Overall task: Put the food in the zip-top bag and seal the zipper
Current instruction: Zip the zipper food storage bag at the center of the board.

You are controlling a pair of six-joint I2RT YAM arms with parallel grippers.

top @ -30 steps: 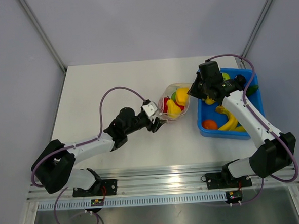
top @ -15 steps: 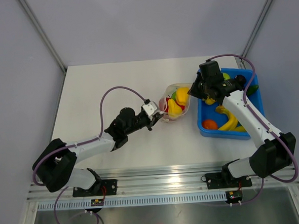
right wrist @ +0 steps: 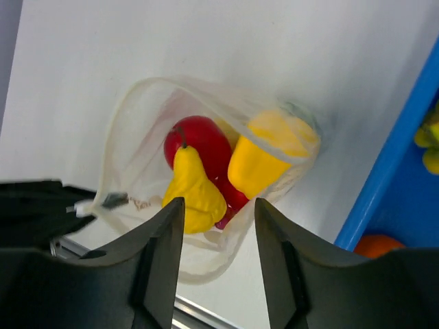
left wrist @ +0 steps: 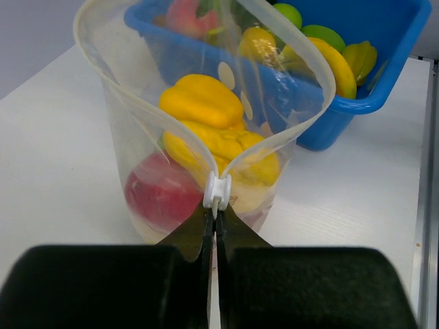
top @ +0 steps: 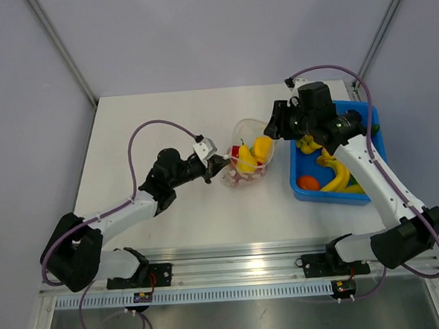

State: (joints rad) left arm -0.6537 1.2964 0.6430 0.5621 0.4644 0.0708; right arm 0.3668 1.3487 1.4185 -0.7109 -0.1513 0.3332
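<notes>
My right gripper pinches the white slider [top: 227, 158] [right wrist: 84, 208] next, to seal the zipper, while my left gripper anchors the zipper.
The clear zip-top bag [top: 245, 161] stands mouth up at mid-table. It holds food: a yellow pepper [left wrist: 202, 99], a red apple [left wrist: 161, 192] and a yellow pear [right wrist: 192, 192]. Its zipper [left wrist: 103, 75] gapes open in a loop, and a white slider [left wrist: 218, 192] sits at the near end. My left gripper [left wrist: 216, 218] is shut on the zipper strip just under that slider, at the bag's left end [top: 218, 164]. Just right of the bag, my right gripper [top: 277, 124] hovers above it, open and holding nothing [right wrist: 219, 202].
A blue bin [top: 379, 147] stands right of the bag, close to it. It holds an orange [top: 307, 182], a banana [top: 339, 178] and green and yellow pieces. The table's near edge has a metal rail [top: 233, 268].
My left gripper closed on the bag's zipper end and drew back to the left, and the bag followed. My right gripper opened, let go of the bag's right rim and rose.
</notes>
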